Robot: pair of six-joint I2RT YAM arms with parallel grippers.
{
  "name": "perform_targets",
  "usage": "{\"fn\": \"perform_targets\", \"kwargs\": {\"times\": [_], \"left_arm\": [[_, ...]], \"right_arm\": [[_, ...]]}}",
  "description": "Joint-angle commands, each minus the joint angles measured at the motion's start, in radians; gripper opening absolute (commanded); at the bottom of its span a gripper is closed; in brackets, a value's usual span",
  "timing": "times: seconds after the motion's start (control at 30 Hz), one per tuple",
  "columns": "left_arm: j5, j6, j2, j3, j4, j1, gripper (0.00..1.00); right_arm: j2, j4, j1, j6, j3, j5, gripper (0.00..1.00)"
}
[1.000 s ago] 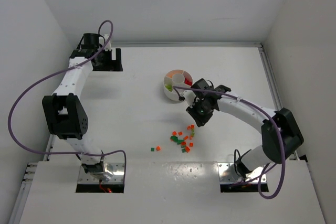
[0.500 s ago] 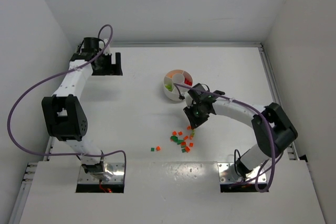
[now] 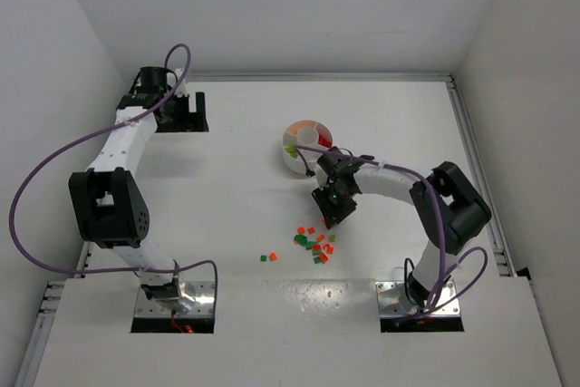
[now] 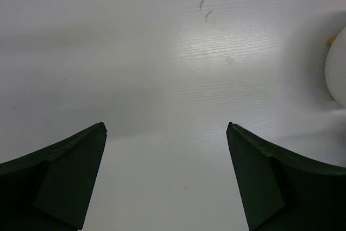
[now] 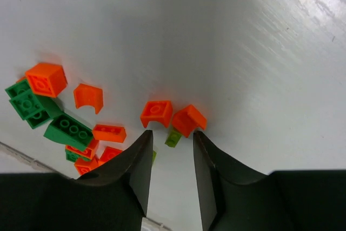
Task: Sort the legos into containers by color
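Observation:
The small lime brick (image 5: 173,139) is between my right gripper's open fingers; I should close now to catch it.
A round white dish (image 3: 300,159) with wedge compartments stands mid-table; some hold red, orange and green bricks. Loose orange and green legos (image 3: 315,240) lie in a cluster below it, two strays (image 3: 268,257) to their left. My right gripper (image 3: 332,217) hangs over the cluster's upper edge, open and empty. In the right wrist view its tips (image 5: 171,132) straddle a small lime brick (image 5: 173,139), with two orange bricks (image 5: 156,112) (image 5: 189,119) just beyond and green bricks (image 5: 67,130) at left. My left gripper (image 4: 166,128) is open and empty at the far left (image 3: 192,106).
Black mounts sit at the table's near edge. Metal base plates (image 3: 177,301) (image 3: 419,301) lie at the near edge. A rail (image 3: 471,160) runs along the right side. The dish edge (image 4: 336,68) shows at the right of the left wrist view.
My right gripper has swung left and down from beside the dish to the top of the lego cluster. The left gripper has shifted slightly.

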Motion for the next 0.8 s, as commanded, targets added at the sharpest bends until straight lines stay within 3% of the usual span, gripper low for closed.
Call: {"fn": "perform_targets", "kwargs": {"times": [0.0,0.1,0.27,0.43,0.6,0.77], "left_arm": [[0.008,-0.014,-0.025,0.016,0.021,0.009,1.0],[0.008,-0.014,-0.025,0.016,0.021,0.009,1.0],[0.008,-0.005,-0.025,0.007,0.021,0.009,1.0],[0.008,0.004,-0.025,0.007,0.021,0.018,1.0],[-0.003,0.022,-0.071,-0.016,0.021,0.018,1.0],[0.008,0.044,-0.08,-0.025,0.021,0.018,1.0]], "right_arm": [[0.039,0.003,0.005,0.006,0.029,-0.01,0.38],[0.039,0.003,0.005,0.006,0.029,-0.01,0.38],[0.071,0.003,0.005,-0.005,0.038,-0.019,0.23],[0.044,-0.031,0.005,-0.028,0.038,-0.019,0.19],[-0.029,-0.062,0.005,-0.074,0.038,-0.019,0.0],[-0.072,-0.126,0.005,-0.135,0.119,-0.044,0.0]]}}
